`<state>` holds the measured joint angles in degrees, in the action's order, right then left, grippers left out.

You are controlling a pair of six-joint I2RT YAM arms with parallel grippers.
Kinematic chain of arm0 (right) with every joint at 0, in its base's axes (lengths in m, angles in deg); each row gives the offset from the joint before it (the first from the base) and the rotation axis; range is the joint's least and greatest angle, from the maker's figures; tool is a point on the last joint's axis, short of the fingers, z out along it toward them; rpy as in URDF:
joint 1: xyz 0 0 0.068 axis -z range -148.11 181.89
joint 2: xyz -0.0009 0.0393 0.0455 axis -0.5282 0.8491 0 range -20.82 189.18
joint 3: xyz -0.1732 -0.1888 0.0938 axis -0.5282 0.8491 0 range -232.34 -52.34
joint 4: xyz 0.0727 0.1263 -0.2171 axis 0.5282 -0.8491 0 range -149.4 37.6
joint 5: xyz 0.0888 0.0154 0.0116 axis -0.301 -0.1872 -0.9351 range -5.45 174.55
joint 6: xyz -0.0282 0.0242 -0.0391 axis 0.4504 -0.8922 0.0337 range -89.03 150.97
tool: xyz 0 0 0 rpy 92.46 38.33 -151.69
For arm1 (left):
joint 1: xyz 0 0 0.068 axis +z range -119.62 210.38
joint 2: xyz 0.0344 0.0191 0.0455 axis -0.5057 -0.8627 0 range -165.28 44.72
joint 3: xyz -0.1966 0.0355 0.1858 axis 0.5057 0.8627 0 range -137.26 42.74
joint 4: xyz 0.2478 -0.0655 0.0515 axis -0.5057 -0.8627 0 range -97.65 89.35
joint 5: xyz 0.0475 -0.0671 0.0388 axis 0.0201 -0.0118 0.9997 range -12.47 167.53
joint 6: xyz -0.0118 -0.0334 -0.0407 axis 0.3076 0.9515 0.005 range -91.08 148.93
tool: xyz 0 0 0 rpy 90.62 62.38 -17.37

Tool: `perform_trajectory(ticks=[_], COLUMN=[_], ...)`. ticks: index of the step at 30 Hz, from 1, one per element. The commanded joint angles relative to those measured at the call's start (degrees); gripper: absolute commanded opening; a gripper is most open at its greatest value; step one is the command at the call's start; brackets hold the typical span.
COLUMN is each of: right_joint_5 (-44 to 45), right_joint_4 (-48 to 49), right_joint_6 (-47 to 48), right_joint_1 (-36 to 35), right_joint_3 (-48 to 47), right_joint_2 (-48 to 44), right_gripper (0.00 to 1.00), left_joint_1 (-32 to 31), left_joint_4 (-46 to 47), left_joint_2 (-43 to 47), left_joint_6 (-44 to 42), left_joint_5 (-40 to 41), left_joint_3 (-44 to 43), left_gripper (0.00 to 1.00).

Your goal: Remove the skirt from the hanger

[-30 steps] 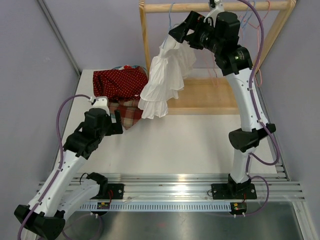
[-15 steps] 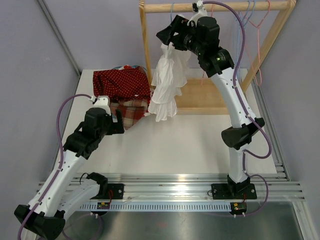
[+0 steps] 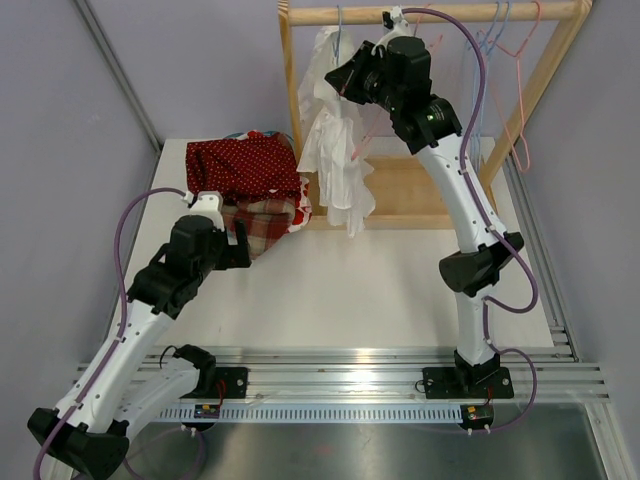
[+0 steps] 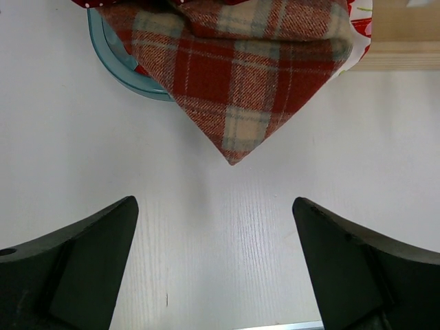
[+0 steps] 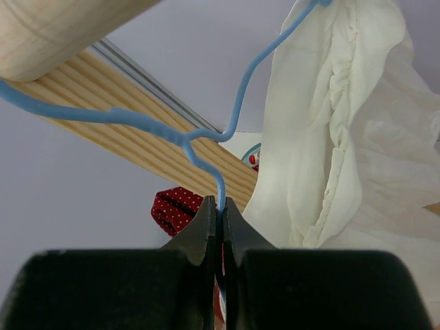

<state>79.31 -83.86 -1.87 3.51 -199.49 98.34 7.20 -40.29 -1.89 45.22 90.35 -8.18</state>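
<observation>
The skirt needs to come off the hanger that my right gripper holds, so my left gripper will next grab the white skirt (image 3: pixel 335 150) by its loose lower end (image 3: pixel 351 217).
A white ruffled skirt (image 3: pixel 335 150) hangs from a thin blue hanger (image 3: pixel 340 22) hooked over the wooden rail (image 3: pixel 440 12). My right gripper (image 3: pixel 347 75) is up by the rail, to the right of the skirt's top. In the right wrist view it (image 5: pixel 220 206) is shut on the blue hanger (image 5: pixel 206 134) wire just below its twisted neck, with the skirt (image 5: pixel 344 158) hanging to the right. My left gripper (image 3: pixel 238 243) stays low over the table, open and holding nothing (image 4: pixel 213 203), just short of a plaid cloth's corner.
A red polka-dot cloth (image 3: pixel 240 165) and a red plaid cloth (image 4: pixel 240 69) lie piled over a teal container (image 4: pixel 117 62) at the table's back left. The rack's wooden base (image 3: pixel 420 190) and left post (image 3: pixel 290 90) stand behind. Pink and blue empty hangers (image 3: pixel 510 60) hang at the rail's right.
My right gripper has moved left along the rail and shut on the blue hanger wire. The skirt has swung from spread out to hanging straight down. The left arm has not moved.
</observation>
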Motion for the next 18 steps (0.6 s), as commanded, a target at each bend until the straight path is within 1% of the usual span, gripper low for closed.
perform_trajectory(ticks=[1, 3, 5, 6, 8, 9, 10, 12, 13, 14, 16, 18], right_joint_5=[-0.65, -1.18, -1.62, -1.53, -1.71, -1.62, -1.71, -1.89, -2.06, -2.23, -2.15, -0.75], right_joint_4=[1.58, 1.58, 2.45, 3.59, 4.83, 5.09, 5.18, 5.45, 5.71, 6.23, 7.03, 6.94], right_joint_6=[1.46, 1.90, 1.99, 1.99, 1.82, 1.55, 1.03, 0.32, -0.46, -0.82, -1.78, -2.31], right_joint_1=[-0.53, -0.53, -0.62, -0.54, -0.53, -0.53, -0.53, -0.53, -0.53, -0.53, -0.53, -0.54], right_joint_3=[-5.77, -4.91, -2.19, 1.57, 5.37, 8.34, 9.68, 13.88, 15.65, 17.23, 21.54, 24.18], right_joint_2=[-1.82, -4.18, -8.57, -10.24, -14.90, -16.22, -18.41, -20.44, -22.54, -23.43, -25.71, -26.77], right_gripper=[0.00, 0.00, 0.00, 0.00, 0.00, 0.00, 0.00, 0.00, 0.00, 0.00, 0.00, 0.00], left_joint_1=[-0.29, -0.29, -0.55, -0.99, -3.44, -4.50, -7.03, -9.94, -13.35, -15.30, -19.60, -21.20], left_joint_4=[2.90, 3.95, 5.26, 6.06, 8.51, 9.48, 10.27, 12.12, 12.74, 14.22, 16.33, 20.72], left_joint_2=[0.29, 0.64, 0.56, 0.29, -0.93, -3.20, -4.53, -9.08, -10.85, -12.18, -15.86, -17.98], left_joint_6=[-1.09, -1.18, -1.00, -0.91, -1.09, -1.52, -1.79, -2.75, -3.19, -3.55, -3.73, -1.72], left_joint_5=[-0.51, -1.13, -3.31, -3.94, -5.95, -6.57, -7.19, -9.03, -9.65, -10.44, -11.76, -17.19], left_joint_3=[-0.32, -0.76, -2.78, -3.66, -7.34, -8.83, -10.76, -17.17, -19.29, -23.49, -26.33, -28.53], left_gripper=[0.99, 0.99, 0.99, 0.99, 0.99, 0.99, 0.99, 0.99, 0.99, 0.99, 0.99, 0.99])
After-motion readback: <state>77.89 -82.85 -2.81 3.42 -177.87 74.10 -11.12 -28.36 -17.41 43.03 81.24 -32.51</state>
